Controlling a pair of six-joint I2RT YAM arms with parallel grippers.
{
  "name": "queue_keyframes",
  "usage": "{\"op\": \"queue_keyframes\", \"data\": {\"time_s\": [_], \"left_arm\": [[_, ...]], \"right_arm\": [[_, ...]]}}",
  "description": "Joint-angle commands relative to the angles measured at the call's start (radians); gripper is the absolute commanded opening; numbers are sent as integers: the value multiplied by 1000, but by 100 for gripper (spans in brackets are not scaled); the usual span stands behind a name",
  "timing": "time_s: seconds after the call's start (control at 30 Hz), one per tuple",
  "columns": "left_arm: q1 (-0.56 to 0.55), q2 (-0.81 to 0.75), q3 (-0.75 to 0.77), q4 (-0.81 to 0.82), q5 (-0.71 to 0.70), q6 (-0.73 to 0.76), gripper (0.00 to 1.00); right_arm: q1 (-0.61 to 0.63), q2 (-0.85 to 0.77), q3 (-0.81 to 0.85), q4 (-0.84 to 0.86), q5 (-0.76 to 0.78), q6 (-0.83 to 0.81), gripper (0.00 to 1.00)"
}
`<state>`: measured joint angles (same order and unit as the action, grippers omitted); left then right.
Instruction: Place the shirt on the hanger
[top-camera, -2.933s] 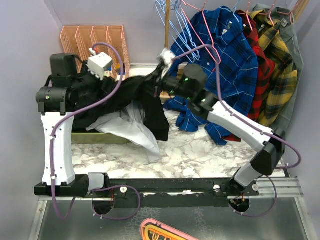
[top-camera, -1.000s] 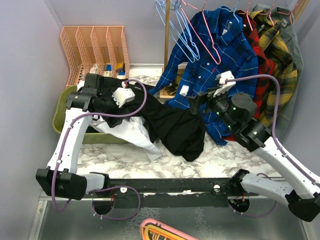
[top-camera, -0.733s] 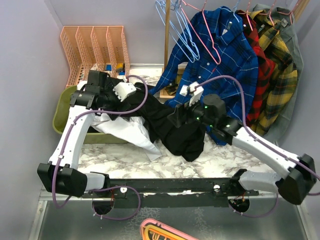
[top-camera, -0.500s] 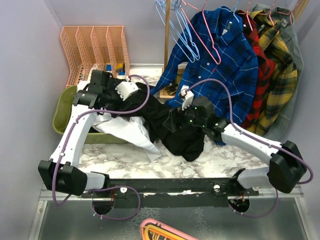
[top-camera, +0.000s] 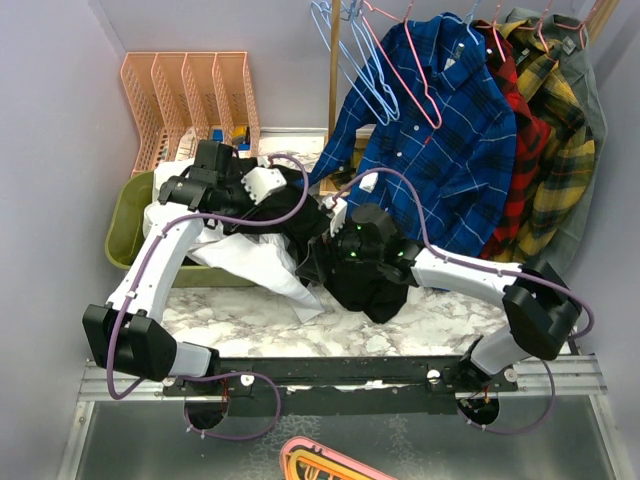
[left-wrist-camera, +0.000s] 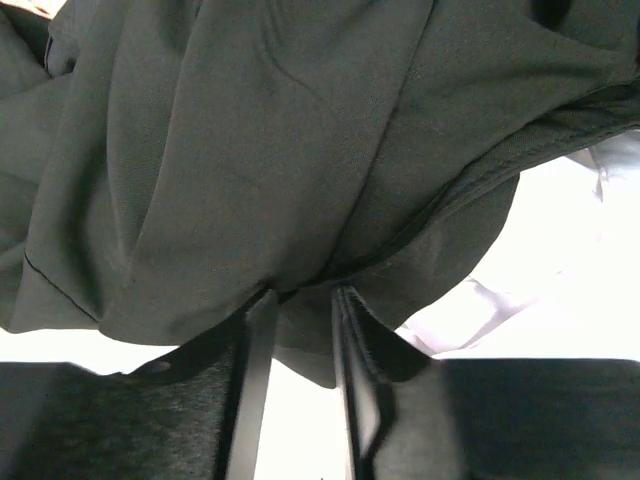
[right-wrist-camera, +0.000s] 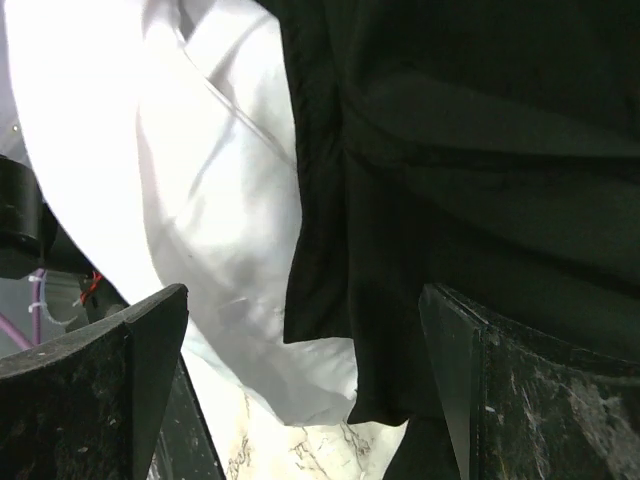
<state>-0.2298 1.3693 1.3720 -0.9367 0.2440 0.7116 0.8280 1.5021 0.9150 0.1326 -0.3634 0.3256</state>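
Observation:
My right gripper needs to grab the hem over the white garment next, away from the fold at my left gripper. This will spread the black shirt (top-camera: 372, 278) so it can be hung.
The black shirt (top-camera: 372, 278) lies crumpled across the marble table, partly over a white garment (top-camera: 258, 262). In the left wrist view the shirt (left-wrist-camera: 250, 150) fills the frame, and my left gripper (left-wrist-camera: 300, 300) is shut on a bunched fold of it. From above, the left gripper (top-camera: 244, 215) is at the shirt's upper left end. My right gripper (top-camera: 314, 264) stands wide open low over the shirt's left edge (right-wrist-camera: 480, 150). Between its fingers (right-wrist-camera: 303, 305) are that hem and the white garment (right-wrist-camera: 200, 180). The pink hanger (top-camera: 436, 122) hangs on the rail at the back, far from both grippers.
A green bin (top-camera: 120, 235) sits at the left under the left arm, with a peach wire rack (top-camera: 190, 85) behind it. Light blue hangers (top-camera: 350, 55), a blue plaid shirt (top-camera: 460, 140) and red and yellow plaid shirts (top-camera: 545, 130) hang at the back right.
The right arm swung left and down from beside the plaid shirt to the black shirt's left edge, jaws now wide. The left gripper narrowed onto a fold of the black shirt.

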Motion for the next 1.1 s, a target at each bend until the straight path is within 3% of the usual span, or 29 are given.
{"op": "queue_keyframes", "data": {"time_s": [0.0, 0.07, 0.37, 0.4, 0.5, 0.63, 0.77, 0.8, 0.83, 1.07], "left_arm": [[-23, 4, 9, -5, 17, -8, 23], [-30, 3, 8, -4, 12, -10, 16], [-44, 0, 6, -5, 1, -16, 16], [-45, -2, 3, -7, 5, -15, 15], [-49, -6, -1, -5, 8, -13, 1], [-51, -6, -8, -8, 14, -12, 0], [-52, -5, -4, -37, 53, -5, 0], [-53, -5, -3, -45, 63, -1, 0], [-54, -4, -1, -50, 71, 5, 0], [-61, -14, 112, -96, 107, 12, 0]], "right_arm": [[14, 54, 20, 48, 14, 14, 100], [16, 68, 27, 52, 40, 22, 100], [16, 146, 129, -27, 255, 13, 95], [16, 155, 143, -32, 270, 15, 91], [15, 185, 169, -43, 275, 24, 69], [16, 205, 175, -36, 268, 31, 53], [15, 184, 156, -6, 257, 31, 22], [16, 180, 158, -8, 263, 32, 9], [16, 180, 166, -21, 268, 29, 2], [16, 104, 285, -183, 262, -37, 1]]}}
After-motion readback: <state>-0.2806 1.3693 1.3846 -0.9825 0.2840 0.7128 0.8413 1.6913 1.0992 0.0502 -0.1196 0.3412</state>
